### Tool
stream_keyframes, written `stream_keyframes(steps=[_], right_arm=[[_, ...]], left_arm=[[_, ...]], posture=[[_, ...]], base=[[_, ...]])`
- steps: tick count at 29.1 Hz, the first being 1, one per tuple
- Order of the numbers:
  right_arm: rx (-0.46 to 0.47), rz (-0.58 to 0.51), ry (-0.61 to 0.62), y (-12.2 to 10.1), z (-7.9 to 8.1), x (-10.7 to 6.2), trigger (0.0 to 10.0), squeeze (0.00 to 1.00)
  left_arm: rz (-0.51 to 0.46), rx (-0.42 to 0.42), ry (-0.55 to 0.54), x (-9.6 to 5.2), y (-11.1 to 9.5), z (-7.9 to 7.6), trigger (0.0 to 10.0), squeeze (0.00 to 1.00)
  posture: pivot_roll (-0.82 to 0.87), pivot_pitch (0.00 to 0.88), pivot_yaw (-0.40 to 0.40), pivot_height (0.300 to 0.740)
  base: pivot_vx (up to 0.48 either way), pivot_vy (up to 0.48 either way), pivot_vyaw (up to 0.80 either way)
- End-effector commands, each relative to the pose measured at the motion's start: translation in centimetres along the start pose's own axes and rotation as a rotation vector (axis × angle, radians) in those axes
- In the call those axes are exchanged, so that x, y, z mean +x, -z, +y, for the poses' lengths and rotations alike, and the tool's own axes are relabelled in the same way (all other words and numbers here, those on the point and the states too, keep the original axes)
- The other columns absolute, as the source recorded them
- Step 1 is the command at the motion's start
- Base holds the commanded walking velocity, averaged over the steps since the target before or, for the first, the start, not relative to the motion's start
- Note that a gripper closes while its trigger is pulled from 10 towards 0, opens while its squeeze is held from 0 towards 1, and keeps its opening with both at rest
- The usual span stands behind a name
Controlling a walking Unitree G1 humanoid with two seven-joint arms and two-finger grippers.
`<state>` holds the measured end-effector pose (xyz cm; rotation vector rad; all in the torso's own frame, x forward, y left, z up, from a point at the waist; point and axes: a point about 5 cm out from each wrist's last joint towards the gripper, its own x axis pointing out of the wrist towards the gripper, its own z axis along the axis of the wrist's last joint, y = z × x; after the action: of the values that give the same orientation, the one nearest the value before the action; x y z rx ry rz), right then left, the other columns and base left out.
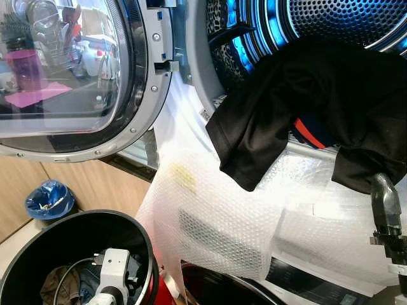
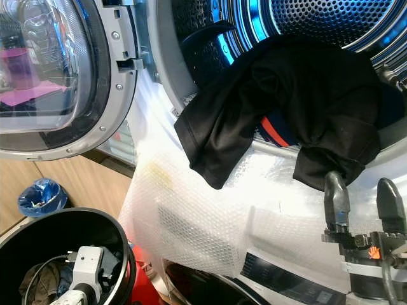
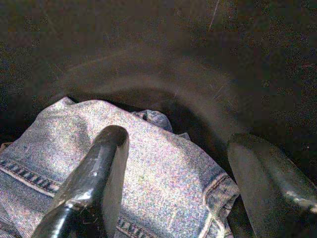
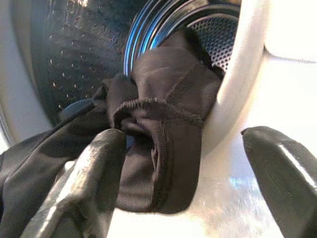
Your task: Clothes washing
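My right gripper grabs the black garment by its hanging sleeve next, to load the washing into the drum.
A black garment hangs out of the washer drum and drapes over its lower rim, with an orange and blue cloth under it. My right gripper stands open just below the garment's hanging end; in the right wrist view the hem lies close to one finger, not clamped. My left gripper is open inside the black bin, just above blue denim. The left wrist reaches down into that bin.
The round glass washer door stands swung open at the left. Bubble wrap covers the machine's front below the drum. A small blue-lined bin sits on the floor by the wooden cabinet. Something red lies beside the black bin.
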<state>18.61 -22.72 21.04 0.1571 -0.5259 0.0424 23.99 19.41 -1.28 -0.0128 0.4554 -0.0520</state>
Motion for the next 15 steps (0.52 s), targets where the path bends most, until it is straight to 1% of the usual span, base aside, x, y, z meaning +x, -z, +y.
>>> stream_keyframes(steps=[1, 2, 3, 4, 7, 8, 9, 10, 11, 15], right_arm=[[-0.004, -0.01, 0.004, -0.1, 0.0, 0.3, 0.0, 0.0], [-0.004, -0.013, 0.0, -0.1, 0.1, 0.5, 1.5, 0.0], [-0.002, -0.01, -0.023, -0.1, 0.4, 0.8, 4.7, 0.0], [0.0, -0.009, -0.032, 0.0, 0.6, 0.9, 10.0, 0.0], [-0.008, 0.005, -0.065, 0.3, 1.3, 1.1, 10.0, 0.0], [-0.015, 0.005, -0.071, 0.3, 1.5, 1.3, 3.7, 0.0], [-0.015, 0.005, -0.071, 0.3, 1.5, 1.3, 3.7, 0.0], [-0.016, 0.003, -0.077, 0.3, 1.7, 1.4, 2.4, 0.0], [-0.023, 0.007, -0.087, 0.4, 1.8, 1.5, 0.0, 0.0], [-0.045, 0.035, -0.082, 1.0, 1.8, 1.8, 0.0, 0.0]], left_arm=[[-0.023, 0.0, 0.028, 0.1, -0.3, -0.8, 10.0, 0.0], [-0.024, -0.001, 0.028, 0.1, -0.3, -0.8, 10.0, 0.0], [-0.026, -0.002, 0.026, 0.1, -0.3, -0.8, 10.0, 0.0], [-0.026, -0.002, 0.025, 0.1, -0.3, -0.7, 10.0, 0.0], [-0.024, -0.003, 0.018, -0.1, -0.2, -0.6, 10.0, 0.0], [-0.025, -0.002, 0.018, -0.1, -0.2, -0.6, 10.0, 0.0], [-0.025, -0.002, 0.018, -0.1, -0.2, -0.6, 10.0, 0.0], [-0.025, -0.003, 0.017, -0.1, -0.2, -0.6, 10.0, 0.0], [-0.026, -0.003, 0.017, -0.1, -0.2, -0.6, 10.0, 0.0], [-0.027, -0.004, 0.016, -0.1, -0.2, -0.7, 10.0, 0.0]], posture=[[-0.14, 0.002, 0.002, 0.74], [-0.14, 0.001, 0.001, 0.74], [-0.14, 0.002, 0.0, 0.74], [-0.14, 0.002, 0.0, 0.74], [-0.13, 0.006, -0.004, 0.74], [-0.13, 0.009, -0.003, 0.74], [-0.13, 0.009, -0.003, 0.74], [-0.13, 0.011, -0.004, 0.74], [-0.13, 0.011, -0.004, 0.74], [-0.13, 0.011, -0.006, 0.74]], base=[[0.0, 0.0, 0.0], [0.0, 0.0, 0.0], [0.0, 0.0, 0.0], [0.0, 0.0, 0.0], [0.0, 0.0, 0.0], [0.0, 0.0, 0.0], [0.0, 0.0, 0.0], [0.0, 0.0, 0.0], [0.0, 0.0, 0.0], [0.0, 0.0, 0.0]])
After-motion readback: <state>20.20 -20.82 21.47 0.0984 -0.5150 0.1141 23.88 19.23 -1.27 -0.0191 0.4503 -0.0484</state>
